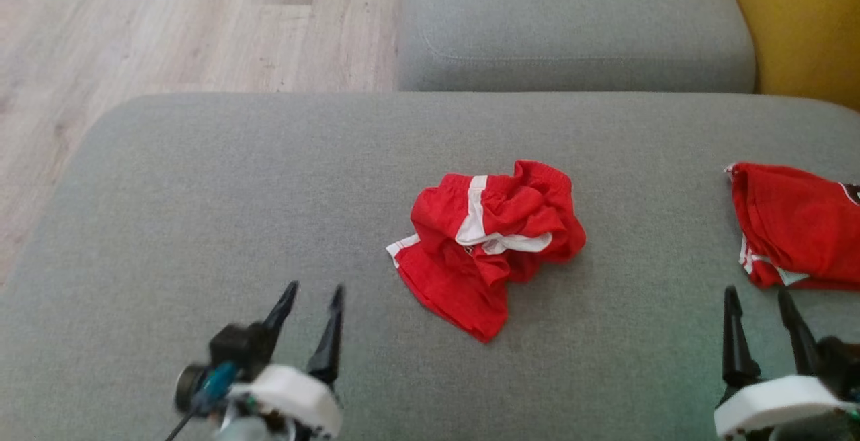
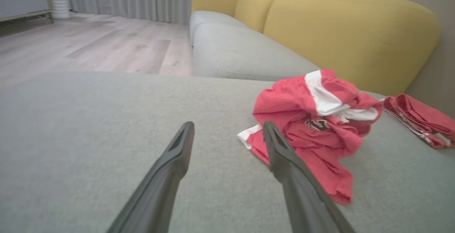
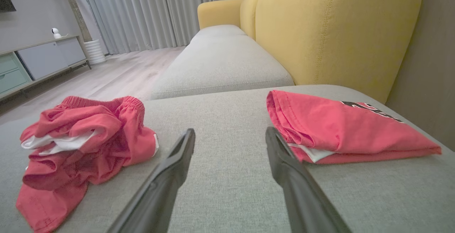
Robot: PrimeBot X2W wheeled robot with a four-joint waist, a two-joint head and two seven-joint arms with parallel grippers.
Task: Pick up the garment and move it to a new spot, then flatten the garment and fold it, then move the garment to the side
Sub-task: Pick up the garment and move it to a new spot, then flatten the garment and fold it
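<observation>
The crumpled heap needs to move to a new spot. My right gripper needs to take hold of the red shorts by their gathered waistband (image 1: 546, 172) (image 3: 131, 103) next.
The garment (image 1: 490, 239) is a pair of red shorts with white stripes, lying crumpled in a heap in the middle of the grey cushion (image 1: 201, 192). It also shows in the left wrist view (image 2: 312, 119) and the right wrist view (image 3: 81, 140). My left gripper (image 1: 314, 296) stands open at the lower left, well short of the heap, with nothing between its fingers (image 2: 177, 151). My right gripper (image 1: 759, 300) is open at the lower right, empty, its fingers (image 3: 185, 147) pointing at bare cushion between the two red pieces.
A folded red garment (image 1: 799, 226) lies at the cushion's right edge, also in the right wrist view (image 3: 341, 130). A second grey seat cushion (image 1: 571, 17) lies beyond, with a yellow backrest (image 1: 799, 17) on the right. Wooden floor (image 1: 168, 24) lies to the left.
</observation>
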